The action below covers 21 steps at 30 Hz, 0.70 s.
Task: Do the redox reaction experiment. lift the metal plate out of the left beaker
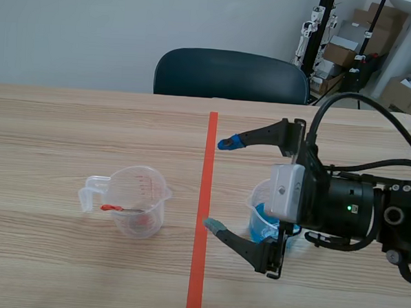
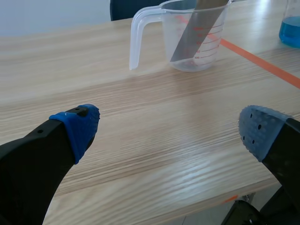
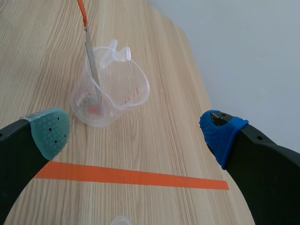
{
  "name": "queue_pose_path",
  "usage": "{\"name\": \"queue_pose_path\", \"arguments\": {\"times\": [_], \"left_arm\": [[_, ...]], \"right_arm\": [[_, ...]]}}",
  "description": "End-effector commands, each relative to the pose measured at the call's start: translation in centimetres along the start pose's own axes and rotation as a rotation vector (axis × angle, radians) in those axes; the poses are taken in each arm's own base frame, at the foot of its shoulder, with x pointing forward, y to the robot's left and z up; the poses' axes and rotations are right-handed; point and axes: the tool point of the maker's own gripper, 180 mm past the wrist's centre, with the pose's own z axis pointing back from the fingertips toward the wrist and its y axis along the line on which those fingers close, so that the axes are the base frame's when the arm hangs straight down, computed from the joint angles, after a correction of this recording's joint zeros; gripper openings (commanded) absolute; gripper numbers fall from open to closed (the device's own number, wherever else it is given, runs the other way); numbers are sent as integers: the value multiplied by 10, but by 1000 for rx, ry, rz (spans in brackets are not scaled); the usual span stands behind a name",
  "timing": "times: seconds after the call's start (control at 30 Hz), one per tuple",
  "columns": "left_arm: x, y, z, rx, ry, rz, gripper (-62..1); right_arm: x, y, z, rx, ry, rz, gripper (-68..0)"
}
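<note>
The robot should next lift the metal plate out of the beaker, and its right gripper should grab the plate by its upper end [image 3: 87, 39] above the beaker's rim, since the beaker's side surrounds the plate's lower part.
The left beaker [image 1: 133, 200] is clear plastic with a handle and stands left of the red tape line [image 1: 204, 209]. A thin metal plate [image 1: 125, 208] with a red end leans inside it, its top sticking out over the rim. My right gripper [image 1: 220, 184] hovers open just right of the tape, pointing at the beaker. In the right wrist view the beaker [image 3: 112, 89] and metal plate [image 3: 92, 61] lie ahead of the open right gripper [image 3: 136, 133]. The left gripper [image 2: 168, 131] is open near the table's front edge, well short of the beaker [image 2: 187, 42] and plate [image 2: 193, 35].
A second beaker [image 1: 263, 219] holding blue liquid stands right of the tape, partly hidden behind my right gripper; it also shows beyond the tape as the blue beaker [image 2: 290, 23]. A dark chair [image 1: 230, 74] stands across the table. Boxes [image 1: 349, 44] are stacked at the back right.
</note>
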Motion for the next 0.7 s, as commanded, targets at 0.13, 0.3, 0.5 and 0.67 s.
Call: {"name": "queue_pose_path", "arguments": {"times": [0.13, 0.3, 0.5, 0.67], "left_arm": [[23, 9, -10, -11, -102, -45, 14], [33, 10, -18, -25, -141, -66, 14], [35, 11, -19, -29, -148, -54, 14], [35, 11, -19, -30, -148, -29, 14]], "right_arm": [[-4, 2, -20, 40, -19, 30, -102], [-6, 11, -37, 83, -34, 37, -102], [0, 14, -55, 122, -68, 65, -102], [5, 17, -70, 150, -96, 85, -102]]}}
